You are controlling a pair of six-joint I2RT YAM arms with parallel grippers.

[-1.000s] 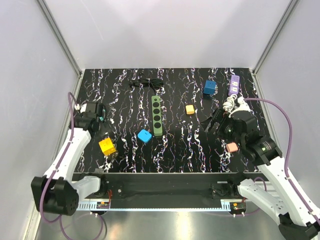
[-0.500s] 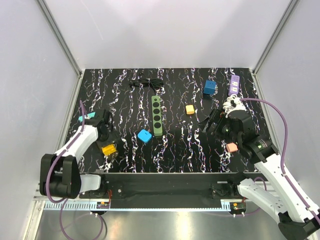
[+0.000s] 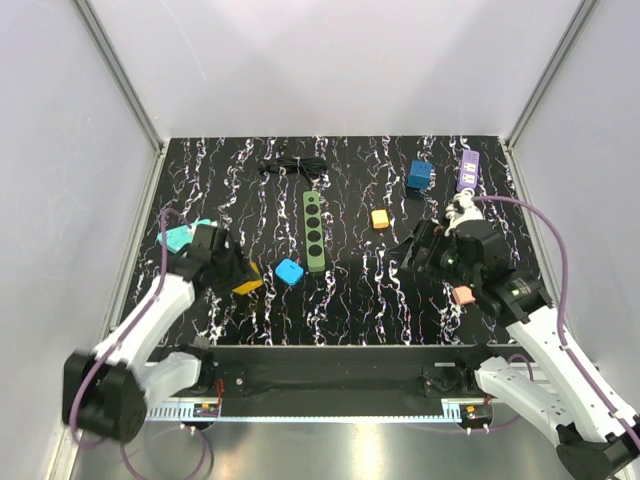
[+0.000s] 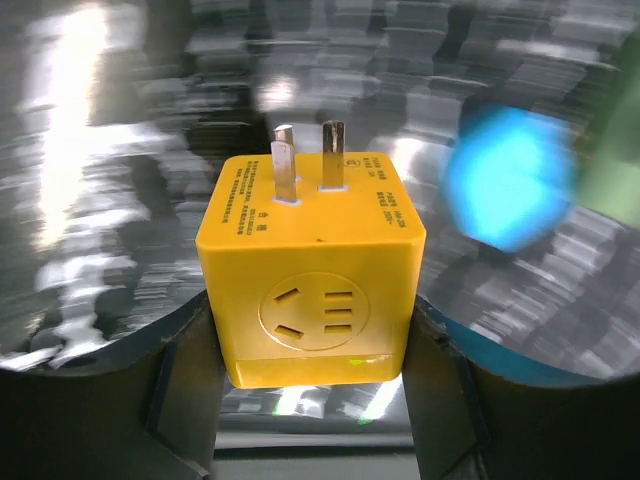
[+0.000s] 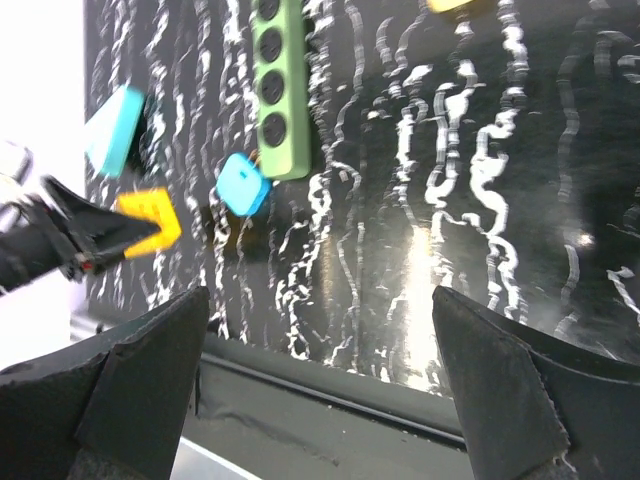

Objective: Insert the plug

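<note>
My right gripper needs to insert the yellow plug into the power strip, so next it will grab the yellow plug by its sides, with the prongs facing outward.
My left gripper is shut on the yellow plug, a cube with metal prongs pointing up in the left wrist view; it also shows in the top view and the right wrist view, held above the table left of the light blue plug. The green power strip lies lengthwise at the table's middle, seen too in the right wrist view. My right gripper is open and empty, above the right half of the table.
A teal block lies at the left edge. An orange block, a dark blue block, a purple power strip, a pink block and a black cable lie around the table.
My left gripper has lifted the yellow plug and carried it right, toward the light blue plug. The right arm has shifted slightly left.
</note>
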